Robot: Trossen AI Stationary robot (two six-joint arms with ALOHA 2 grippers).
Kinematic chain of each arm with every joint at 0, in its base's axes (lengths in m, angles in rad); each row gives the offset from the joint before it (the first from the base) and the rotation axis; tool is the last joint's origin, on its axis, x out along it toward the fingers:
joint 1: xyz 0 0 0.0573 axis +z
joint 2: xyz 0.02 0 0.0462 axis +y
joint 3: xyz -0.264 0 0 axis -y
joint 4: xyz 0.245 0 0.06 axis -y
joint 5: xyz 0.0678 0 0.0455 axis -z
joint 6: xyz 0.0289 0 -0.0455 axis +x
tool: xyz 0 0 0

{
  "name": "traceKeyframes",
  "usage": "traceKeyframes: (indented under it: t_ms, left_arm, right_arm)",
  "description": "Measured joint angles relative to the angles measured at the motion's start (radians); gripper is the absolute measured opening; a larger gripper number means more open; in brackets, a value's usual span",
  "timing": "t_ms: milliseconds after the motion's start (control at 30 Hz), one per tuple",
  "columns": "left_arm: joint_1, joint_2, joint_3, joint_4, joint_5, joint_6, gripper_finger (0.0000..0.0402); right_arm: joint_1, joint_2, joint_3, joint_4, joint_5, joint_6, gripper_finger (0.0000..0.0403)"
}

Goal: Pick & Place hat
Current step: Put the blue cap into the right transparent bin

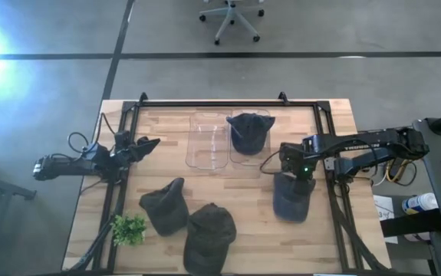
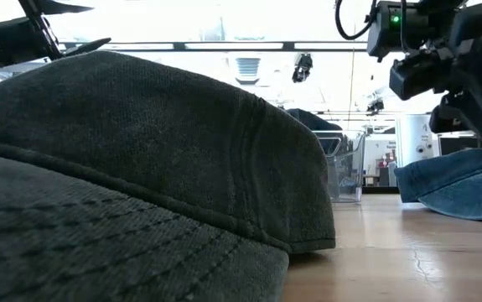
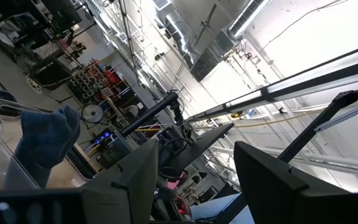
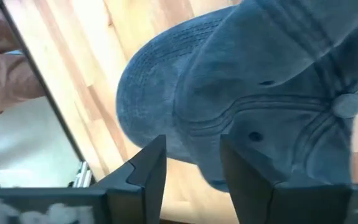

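Note:
My right gripper grabs the blue hat by its top (image 1: 292, 184) beside the hat's brim next. Then it places the hat in the clear bin (image 1: 239, 157).
A blue denim hat (image 1: 291, 198) lies on the table at the right, crown up; it also shows in the low view (image 2: 458, 180) and fills the right wrist view (image 4: 241, 93). My right gripper (image 1: 294, 170) hangs open just above its far part, fingers pointing down (image 4: 191, 171); in the low view (image 2: 454, 109) a small gap shows between the gripper and the hat. Another blue hat (image 1: 249, 130) sits in the right clear bin (image 1: 239, 157). My left gripper (image 1: 147, 144) waits open at the table's left edge, and its wrist view (image 3: 194, 186) looks into the room.
A second clear bin (image 1: 205, 142) stands left of the first. Two dark hats (image 1: 166, 205) (image 1: 208, 234) lie near the front; one of them fills the low view (image 2: 140, 168). A green plant sprig (image 1: 128, 228) lies at the front left. A black frame (image 1: 228, 103) rims the table.

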Motion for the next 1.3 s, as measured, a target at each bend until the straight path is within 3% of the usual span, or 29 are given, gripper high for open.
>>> traceKeyframes:
  t_ms: [400,1200,1300]
  left_arm:
    - [0.0,0.0,0.0,0.0,0.0,0.003,0.0204]
    - [0.0,0.0,0.0,0.0,0.0,-0.016,0.0204]
    - [0.0,0.0,0.0,0.0,-0.001,-0.016,0.0204]
  right_arm:
    - [0.035,0.013,-0.014,0.018,-0.023,0.003,0.0204]
    - [0.04,0.013,-0.232,0.341,-0.031,0.112,0.0205]
    - [0.041,0.013,-0.234,0.356,-0.032,0.112,0.019]
